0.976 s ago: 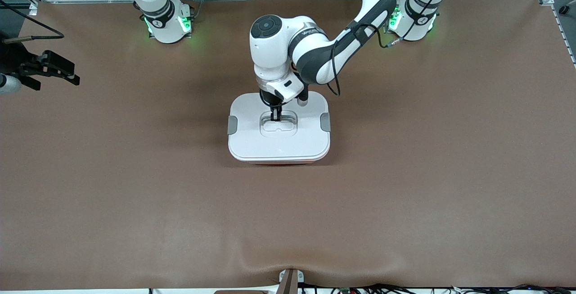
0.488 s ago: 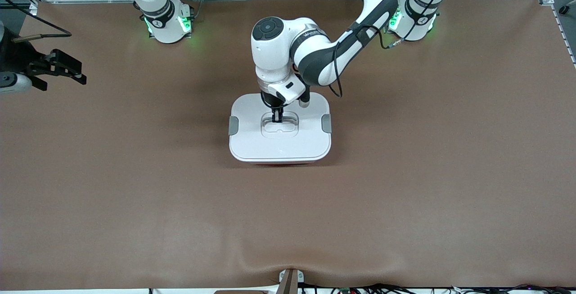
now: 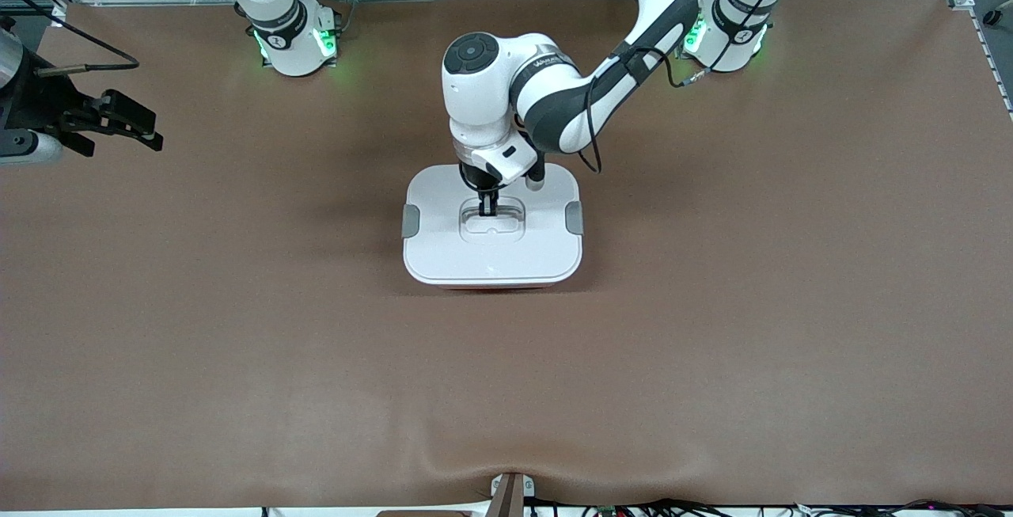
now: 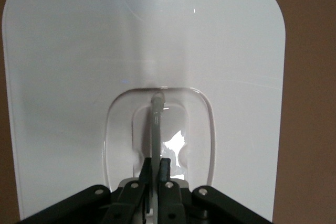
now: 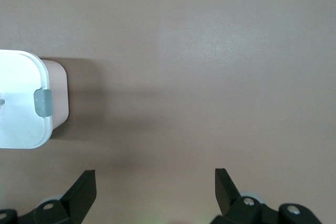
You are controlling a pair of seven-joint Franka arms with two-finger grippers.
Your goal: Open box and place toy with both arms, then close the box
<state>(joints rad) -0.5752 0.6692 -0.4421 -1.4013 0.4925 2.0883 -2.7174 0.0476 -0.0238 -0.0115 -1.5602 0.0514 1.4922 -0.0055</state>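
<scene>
The white lid's lower edge [image 3: 491,279] is resting on the box's rim [image 3: 491,286] in the front view, so my left gripper needs to open its fingers.
The box [image 3: 491,252] stands mid-table with its white lid on; a strip of pink tub [image 3: 495,286] shows under the lid's near edge. My left gripper [image 3: 487,204] is down in the lid's recessed centre, shut on the thin upright handle [image 4: 156,124]. In the left wrist view the two fingers [image 4: 165,167] pinch that handle. My right gripper [image 3: 154,129] is open and empty in the air over the right arm's end of the table. In the right wrist view it [image 5: 155,179] is apart from the box [image 5: 21,103]. The toy is out of view.
Grey clips [image 3: 410,220] [image 3: 573,218] sit on the lid's two ends; one shows in the right wrist view [image 5: 43,102]. The brown table cover [image 3: 712,343] has a ripple at its near edge. A small bracket [image 3: 510,493] stands at that near edge.
My right gripper has moved a little farther in over the table, toward the box. My left gripper and the lid have not moved, still gripped.
</scene>
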